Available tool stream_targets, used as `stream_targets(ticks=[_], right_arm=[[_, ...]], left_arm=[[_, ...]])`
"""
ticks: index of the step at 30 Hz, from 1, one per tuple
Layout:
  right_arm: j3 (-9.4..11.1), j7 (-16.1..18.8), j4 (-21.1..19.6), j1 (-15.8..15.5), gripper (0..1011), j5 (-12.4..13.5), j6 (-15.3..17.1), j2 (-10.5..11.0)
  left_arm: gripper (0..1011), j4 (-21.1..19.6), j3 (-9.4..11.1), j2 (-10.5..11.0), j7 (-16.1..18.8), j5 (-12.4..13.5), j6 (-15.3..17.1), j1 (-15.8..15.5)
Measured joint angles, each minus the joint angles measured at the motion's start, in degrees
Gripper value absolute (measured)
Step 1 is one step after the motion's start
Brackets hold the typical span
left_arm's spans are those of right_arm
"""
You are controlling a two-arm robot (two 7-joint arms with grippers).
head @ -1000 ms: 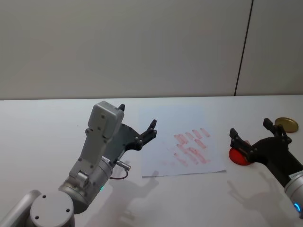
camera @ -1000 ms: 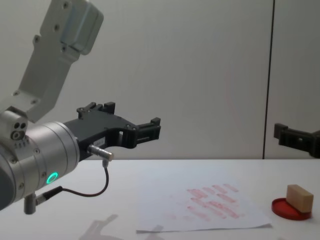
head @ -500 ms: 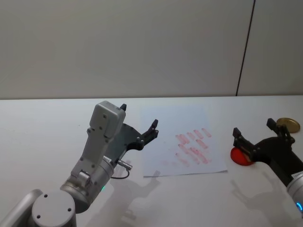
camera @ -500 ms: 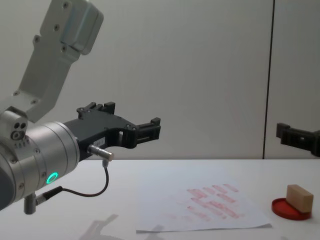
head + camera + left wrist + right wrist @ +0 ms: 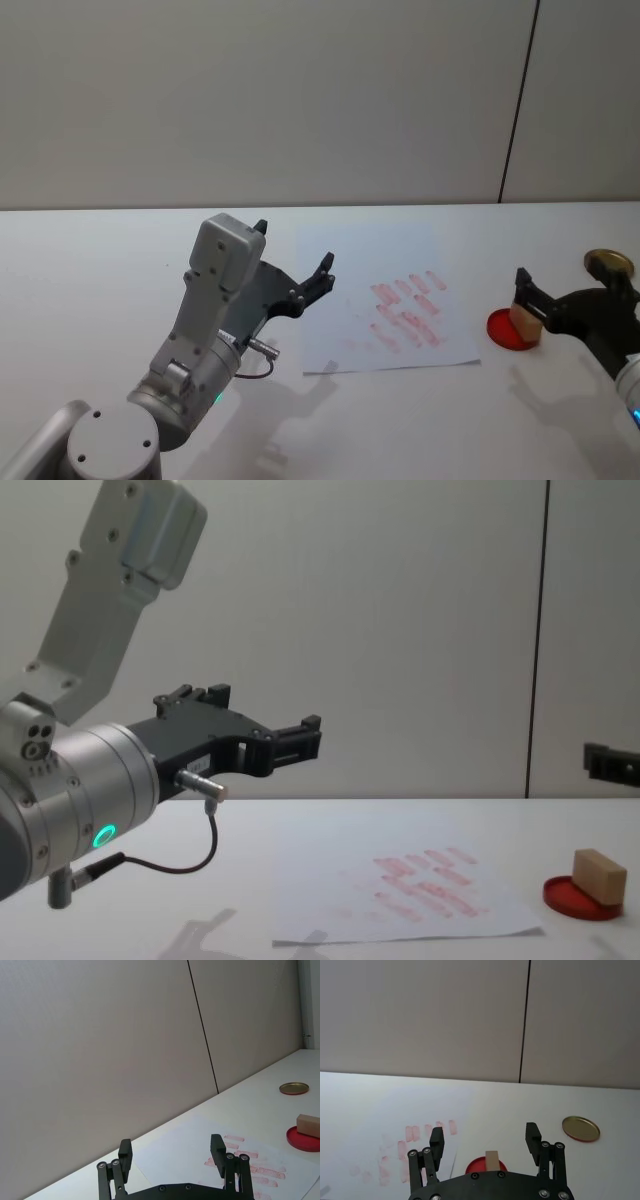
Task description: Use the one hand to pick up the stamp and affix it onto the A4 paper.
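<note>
The stamp's bottom side sits on the red ink pad (image 5: 565, 898), so my right gripper should next grab the stamp by its clean upper wooden sides.
The stamp (image 5: 523, 320), a small tan wooden block, stands upright on a flat red ink pad (image 5: 503, 329) just right of the A4 paper (image 5: 372, 272), which carries rows of red imprints. My right gripper (image 5: 573, 284) hovers open above the table, to the right of the stamp and higher than it. In the right wrist view the stamp (image 5: 492, 1161) lies ahead, between the spread fingers of the right gripper (image 5: 485, 1133). In the chest view the stamp (image 5: 599, 873) sits well below a right finger (image 5: 610, 763). My left gripper (image 5: 292, 246) hangs open and idle over the paper's left edge.
A round gold lid (image 5: 608, 263) lies on the table behind the right gripper. A cable loops under the left wrist (image 5: 180, 865). The white tabletop (image 5: 100, 270) runs back to a plain wall.
My right gripper has moved to the right, uncovering the stamp and ink pad in the head view. The left arm, paper and stamp have stayed put.
</note>
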Motion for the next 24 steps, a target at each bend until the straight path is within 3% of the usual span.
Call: stream_targets(ticks=[13,24], right_arm=[[0.9,-0.9,5.4,5.2,1001,1.1,7.4,-1.9],[0.8,0.4,10.3,8.9,1001,0.1,11.0,-3.3]], left_arm=[[993,0.0,0.0,0.0,0.0,0.0,0.0,0.0],[993,0.0,0.0,0.0,0.0,0.0,0.0,0.0]])
